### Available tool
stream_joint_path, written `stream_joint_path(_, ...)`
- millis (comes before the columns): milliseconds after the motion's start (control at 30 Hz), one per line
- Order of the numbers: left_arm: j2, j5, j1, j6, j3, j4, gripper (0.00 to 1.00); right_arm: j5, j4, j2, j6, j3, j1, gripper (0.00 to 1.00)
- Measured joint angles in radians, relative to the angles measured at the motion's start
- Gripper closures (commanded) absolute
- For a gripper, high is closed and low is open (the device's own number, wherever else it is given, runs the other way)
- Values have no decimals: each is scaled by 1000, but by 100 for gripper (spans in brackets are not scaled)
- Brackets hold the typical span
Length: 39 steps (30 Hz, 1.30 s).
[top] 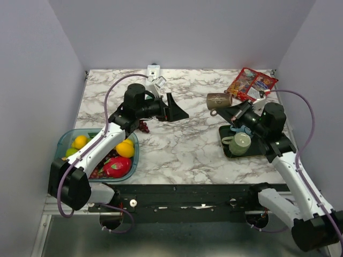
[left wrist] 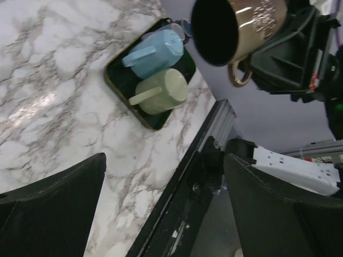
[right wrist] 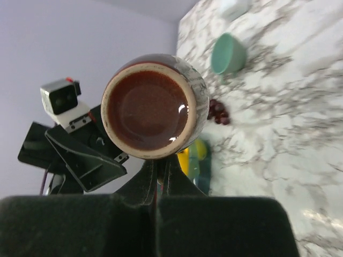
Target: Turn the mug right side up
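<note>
The brown mug's handle [top: 214, 113] [left wrist: 238, 77] should be grabbed by my left gripper from the side of the mug's opening. The mug's base then stays free, so I can set the mug upright.
A brown mug [top: 218, 100] hangs in the air on its side, above the table's right half. My right gripper [top: 224, 111] is shut on its handle. In the right wrist view the mug's round base [right wrist: 153, 110] faces the camera, and the right gripper [right wrist: 161, 160] pinches the handle just below it. In the left wrist view the mug's dark mouth [left wrist: 214, 29] faces me, with the gold handle pointing down. My left gripper [top: 179, 110] hovers over the table's middle, pointing at the mug. Its jaws stand wide apart, and the left gripper [left wrist: 163, 209] holds nothing.
A dark tray [top: 227, 152] under the right arm holds a green mug [top: 239, 143] and a blue mug [top: 238, 130] upside down. A fruit bin [top: 64, 140] sits front left, grapes [top: 143, 127] beside it, a snack packet [top: 251, 84] back right, and a teal bowl [right wrist: 228, 53] beyond the grapes.
</note>
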Motion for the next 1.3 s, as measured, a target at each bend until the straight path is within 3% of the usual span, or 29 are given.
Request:
stream_joint_path(233,-42,29,-48,-150,-10,176,1,0,266,172,24,70,181,99)
stream_joint_path(533,-104,30,-50,-330,-42,366,3,-3,516,270,75,113,270,99)
stream_joint_path(900,-108,-28,-50,-452,-47,493,44,-11,626,277,106,121,299,99)
stream_joint_path(1167,-86,-60,-52,-498,-49,547,53,-17,661,293,129,120,320,99)
stream_joint_path(1300,-79,-66,-55,-511,-49,555,65,-20,669,301,134,121,329,99)
